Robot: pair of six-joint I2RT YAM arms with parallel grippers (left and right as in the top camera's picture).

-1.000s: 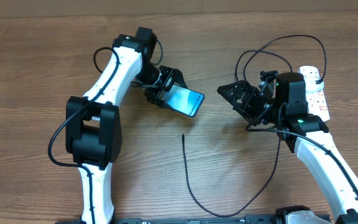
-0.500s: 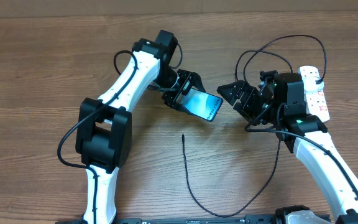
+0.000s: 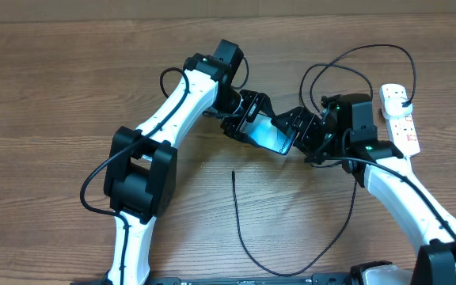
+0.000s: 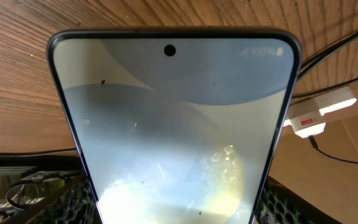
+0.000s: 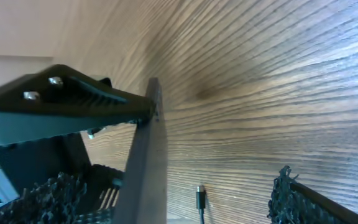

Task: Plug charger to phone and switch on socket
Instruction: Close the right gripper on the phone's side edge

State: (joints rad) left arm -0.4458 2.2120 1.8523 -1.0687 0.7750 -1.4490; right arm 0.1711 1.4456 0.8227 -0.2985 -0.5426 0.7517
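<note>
My right gripper grabs the phone's far end (image 3: 284, 142) (image 5: 143, 182) next, fingers across its thin edge, since this frees my left gripper to re-grip for charger plugging.
My left gripper (image 3: 256, 125) is shut on the phone (image 3: 274, 136) and holds it tilted above the table, glowing screen up. In the left wrist view the phone (image 4: 173, 124) fills the frame, its sides clamped between my fingers (image 4: 291, 208). My right gripper (image 3: 299, 127) stands open at the phone's far end. In the right wrist view the phone's thin edge (image 5: 146, 162) rises between the wide-apart fingers (image 5: 291, 193), nearer the left one. The charger (image 3: 240, 229) loops on the table, its tip (image 3: 233, 172) free, below both grippers. The socket (image 3: 400, 119) lies at far right.
The charger's black cable arcs (image 3: 370, 51) behind the right arm toward the socket's upper end. The white power strip (image 4: 319, 112) also shows past the phone's right edge. The connector tip (image 5: 200, 198) lies on bare wood, seen between the fingers in the right wrist view.
The left arm has carried the phone to the right across the table, up to the right gripper. The right gripper has shifted slightly left and stayed open; the phone's end now sits between its fingers.
</note>
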